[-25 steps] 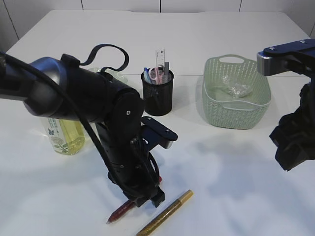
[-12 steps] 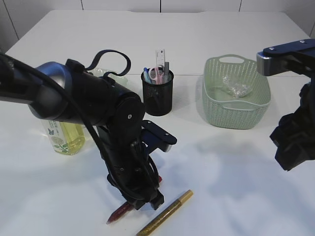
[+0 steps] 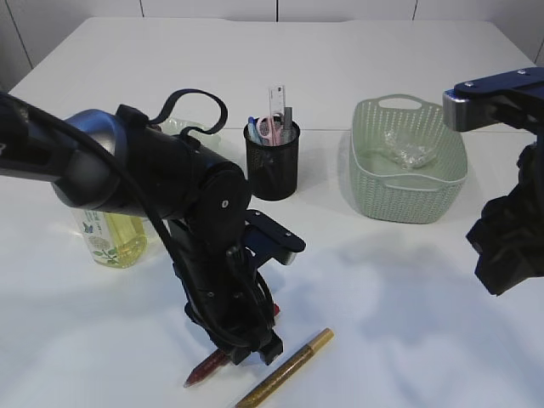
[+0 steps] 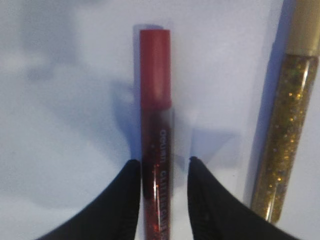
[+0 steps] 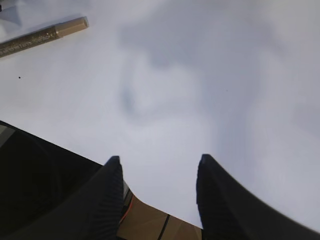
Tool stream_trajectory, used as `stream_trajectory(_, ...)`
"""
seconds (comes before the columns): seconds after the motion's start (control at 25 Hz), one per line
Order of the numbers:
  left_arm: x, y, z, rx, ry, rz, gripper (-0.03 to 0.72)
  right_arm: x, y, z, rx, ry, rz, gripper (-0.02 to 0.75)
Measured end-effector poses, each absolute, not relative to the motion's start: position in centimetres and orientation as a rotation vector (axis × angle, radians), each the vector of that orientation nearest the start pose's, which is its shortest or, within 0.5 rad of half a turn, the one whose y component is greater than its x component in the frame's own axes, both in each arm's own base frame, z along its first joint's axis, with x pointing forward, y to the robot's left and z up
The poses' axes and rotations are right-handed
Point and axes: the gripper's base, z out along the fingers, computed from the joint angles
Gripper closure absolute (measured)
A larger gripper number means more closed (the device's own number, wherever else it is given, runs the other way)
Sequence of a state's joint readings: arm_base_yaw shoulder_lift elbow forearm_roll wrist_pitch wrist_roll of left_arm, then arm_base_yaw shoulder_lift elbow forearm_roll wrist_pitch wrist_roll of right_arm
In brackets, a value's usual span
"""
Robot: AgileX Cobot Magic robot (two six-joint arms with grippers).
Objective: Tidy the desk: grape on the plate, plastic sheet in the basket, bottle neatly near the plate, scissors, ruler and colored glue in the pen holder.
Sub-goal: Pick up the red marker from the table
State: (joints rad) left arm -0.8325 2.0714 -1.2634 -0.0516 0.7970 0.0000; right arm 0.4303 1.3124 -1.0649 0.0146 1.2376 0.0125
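The fingers of my left gripper are on both sides of the red glue [image 3: 204, 368], so it is time to close my left gripper now. Closing now would catch it.
A red glitter glue [image 4: 155, 100] lies on the white table, with its cap pointing away from the camera. My left gripper [image 4: 161, 162] is low over it and open. Its jaws straddle the tube: the left finger touches it and a small gap shows at the right finger. In the exterior view the left gripper [image 3: 252, 347] hides most of the red glue [image 3: 204, 368]. A gold glitter glue [image 3: 287, 367] lies just right of it. My right gripper [image 5: 159, 159] hangs open and empty over bare table at the right. The grape is hidden.
The black mesh pen holder [image 3: 272, 166] holds pink-handled scissors [image 3: 269, 128], a ruler [image 3: 276, 98] and pens. A green basket [image 3: 406, 194] holds the crumpled plastic sheet [image 3: 408, 153]. The yellow bottle [image 3: 112, 239] stands at the left. A pale plate edge [image 3: 174, 125] shows behind my left arm.
My left arm has shifted slightly and settled lower over the red glue. The glue tubes and my right arm have not moved.
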Motion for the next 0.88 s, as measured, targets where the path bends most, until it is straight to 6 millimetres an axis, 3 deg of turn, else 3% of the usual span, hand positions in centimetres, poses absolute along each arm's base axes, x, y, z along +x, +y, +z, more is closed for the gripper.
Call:
stream_trajectory(0.24,25.13,-28.12,11.24,1.206,2.863,-0.087,0.454,21.01,9.78,29.79,-0.612,2.911,0.077,0.357)
stream_trajectory(0.88,25.13,-28.12,11.24,1.207,2.863,-0.087,0.596,21.01,9.78,29.79,-0.615,2.911,0.077,0.356)
